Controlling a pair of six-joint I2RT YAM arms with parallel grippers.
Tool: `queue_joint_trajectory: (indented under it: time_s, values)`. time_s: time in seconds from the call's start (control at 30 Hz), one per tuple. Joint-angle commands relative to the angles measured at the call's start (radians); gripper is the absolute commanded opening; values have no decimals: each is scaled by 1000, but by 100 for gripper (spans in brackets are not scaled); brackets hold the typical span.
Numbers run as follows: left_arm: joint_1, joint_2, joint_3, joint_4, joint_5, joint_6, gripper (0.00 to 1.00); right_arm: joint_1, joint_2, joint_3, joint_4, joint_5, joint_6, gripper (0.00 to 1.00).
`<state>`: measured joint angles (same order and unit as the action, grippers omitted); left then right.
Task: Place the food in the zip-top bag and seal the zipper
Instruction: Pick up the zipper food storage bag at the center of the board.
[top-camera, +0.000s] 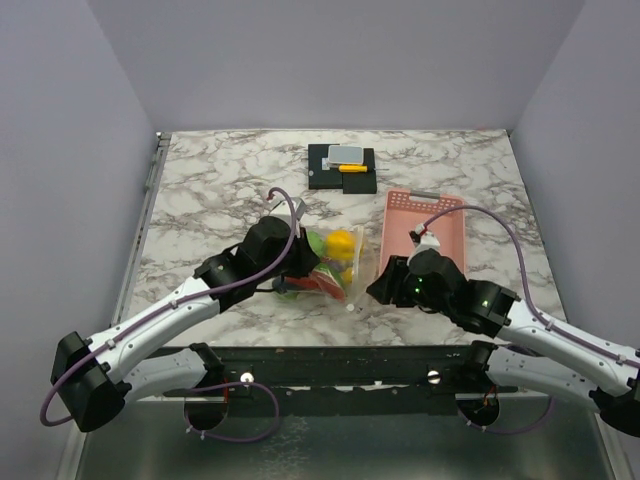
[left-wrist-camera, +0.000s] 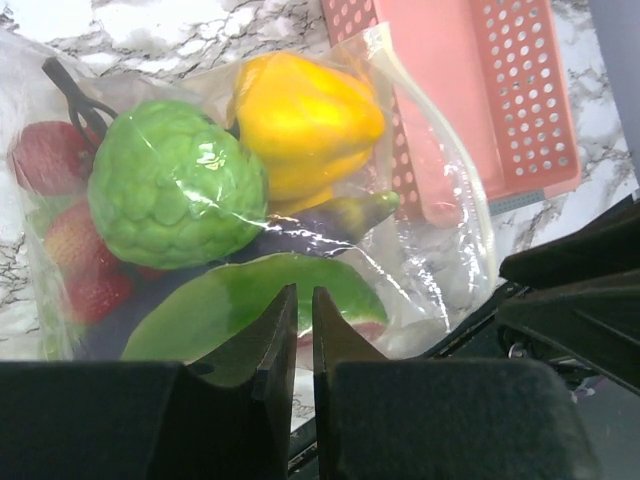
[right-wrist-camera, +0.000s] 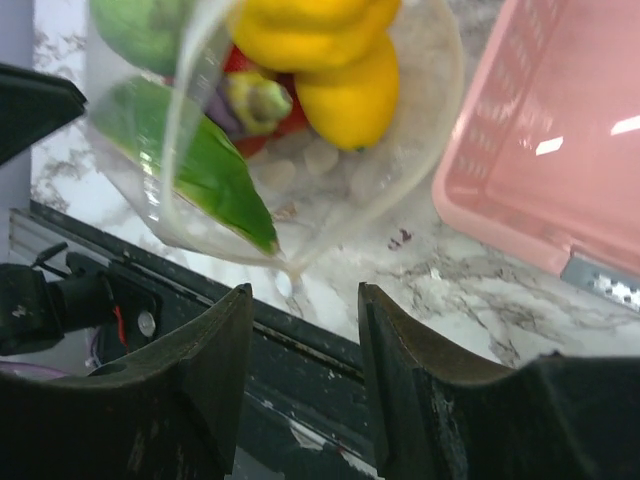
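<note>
My right gripper should pinch the zip-top bag's near corner at the zipper's end (top-camera: 352, 304) (right-wrist-camera: 290, 270) next. That leaves the rest of the zipper free to seal.
The clear zip-top bag (top-camera: 338, 265) lies on the marble table between both arms, with the food inside it: a bumpy green fruit (left-wrist-camera: 175, 185), a yellow pepper (left-wrist-camera: 305, 120), red strawberries (left-wrist-camera: 50, 155), a green leaf-shaped piece (left-wrist-camera: 250, 300) and a yellow lemon (right-wrist-camera: 345, 95). The bag's white zipper strip (left-wrist-camera: 470, 170) curves along the side nearest the basket. My left gripper (left-wrist-camera: 298, 300) is just above the bag, its jaws open only a thin slit and holding nothing. My right gripper (right-wrist-camera: 305, 295) stands open just short of the bag's (right-wrist-camera: 330, 190) near corner, holding nothing.
A pink perforated basket (top-camera: 425, 230) stands right of the bag, close behind my right wrist. A yellow-and-grey item on a black base (top-camera: 343, 165) sits at the back centre. The table's black front rail (right-wrist-camera: 300, 340) runs a little in front of my right fingers.
</note>
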<state>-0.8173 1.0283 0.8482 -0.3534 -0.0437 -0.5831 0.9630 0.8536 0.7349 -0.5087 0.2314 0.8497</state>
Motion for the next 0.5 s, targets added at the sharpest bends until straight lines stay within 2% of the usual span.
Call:
queue_joint_trajectory:
  time_s: [0.0, 0.23, 0.47]
  values:
    - [7, 27, -37, 60, 9, 2, 11, 8, -53, -103, 27, -88, 87, 52]
    - [10, 41, -56, 77, 17, 2, 11, 10, -81, -278, 254, -260, 159, 52]
    - [16, 33, -56, 76, 26, 3, 11, 18, -46, -370, 491, -289, 226, 54]
